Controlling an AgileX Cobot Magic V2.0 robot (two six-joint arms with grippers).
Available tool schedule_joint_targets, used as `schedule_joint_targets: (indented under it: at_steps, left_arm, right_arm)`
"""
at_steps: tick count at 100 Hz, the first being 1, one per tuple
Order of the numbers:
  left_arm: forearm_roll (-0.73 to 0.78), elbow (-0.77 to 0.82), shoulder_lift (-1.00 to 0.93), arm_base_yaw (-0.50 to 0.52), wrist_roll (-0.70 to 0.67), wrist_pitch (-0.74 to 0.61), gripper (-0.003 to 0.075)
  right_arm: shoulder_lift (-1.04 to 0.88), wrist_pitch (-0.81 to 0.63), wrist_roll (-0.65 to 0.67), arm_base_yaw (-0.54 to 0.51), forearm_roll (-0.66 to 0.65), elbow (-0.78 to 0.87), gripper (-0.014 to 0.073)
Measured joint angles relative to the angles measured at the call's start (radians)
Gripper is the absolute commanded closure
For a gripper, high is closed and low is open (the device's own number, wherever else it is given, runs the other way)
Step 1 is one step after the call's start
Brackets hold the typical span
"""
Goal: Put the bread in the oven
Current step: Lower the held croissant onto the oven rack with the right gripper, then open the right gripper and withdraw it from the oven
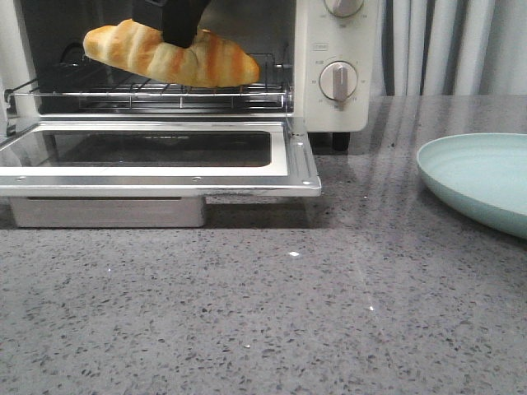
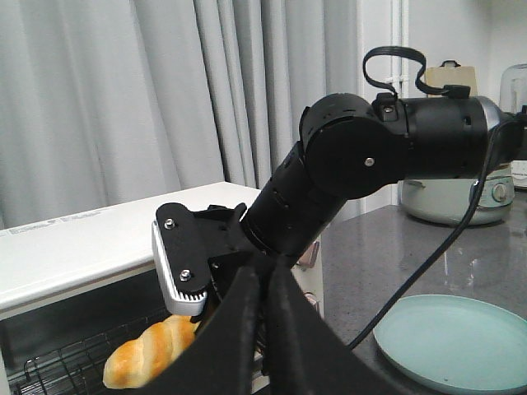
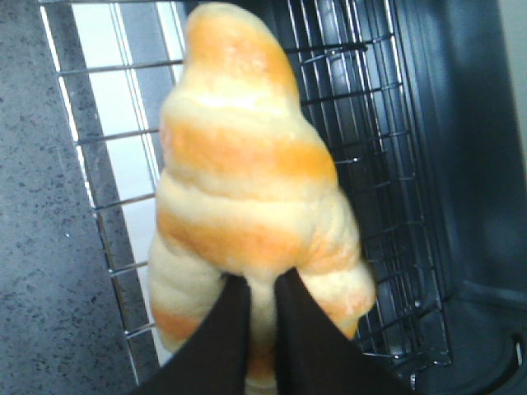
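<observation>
The bread's lower edge is over the wire rack and the bread would lie in the oven (image 1: 338,58), so it is time for my right gripper to open now.
The bread (image 1: 165,53), golden with cream stripes, is pinched from above by my right gripper (image 1: 181,34), which is shut on its middle. It hangs lengthwise just over the wire rack (image 1: 123,89) inside the cream-white oven (image 1: 338,58). The oven's glass door (image 1: 156,156) lies open and flat. In the right wrist view the black fingers (image 3: 226,329) squeeze the bread (image 3: 247,164) over the rack (image 3: 387,164). My left gripper (image 2: 265,329) is shut and empty, away from the oven, and does not show in the front view. The left wrist view shows the bread's end (image 2: 148,354) and the right arm (image 2: 370,156).
A pale green plate (image 1: 482,177) sits on the grey speckled counter to the right of the oven; it also shows in the left wrist view (image 2: 461,337). Two dials (image 1: 338,81) are on the oven's right panel. Curtains hang behind.
</observation>
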Motion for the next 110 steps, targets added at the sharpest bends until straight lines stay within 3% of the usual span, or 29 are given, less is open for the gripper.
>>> schedule_joint_targets:
  at_steps: [13,22,29,42,50,110]
  left_arm:
    - [0.002,0.0,0.0,0.0,0.0,0.0,0.074]
    - [0.002,0.0,0.0,0.0,0.0,0.0,0.074]
    - [0.002,0.0,0.0,0.0,0.0,0.0,0.074]
    - [0.003,0.0,0.0,0.0,0.0,0.0,0.074]
    - [0.005,0.0,0.0,0.0,0.0,0.0,0.074]
    - [0.005,0.0,0.0,0.0,0.0,0.002,0.074]
  right_arm:
    - [0.002,-0.005,0.0,0.0,-0.002,-0.002,0.0652]
    - [0.002,-0.005,0.0,0.0,-0.003,-0.002,0.0585]
    - [0.002,-0.005,0.0,0.0,-0.004,-0.002,0.0462]
    - [0.002,-0.007,0.007,0.0,-0.004,-0.002,0.0142]
    - [0.002,-0.007,0.025,0.0,-0.011,-0.002,0.006]
    - [-0.067,0.084,0.052,0.031,0.004,-0.003,0.0065]
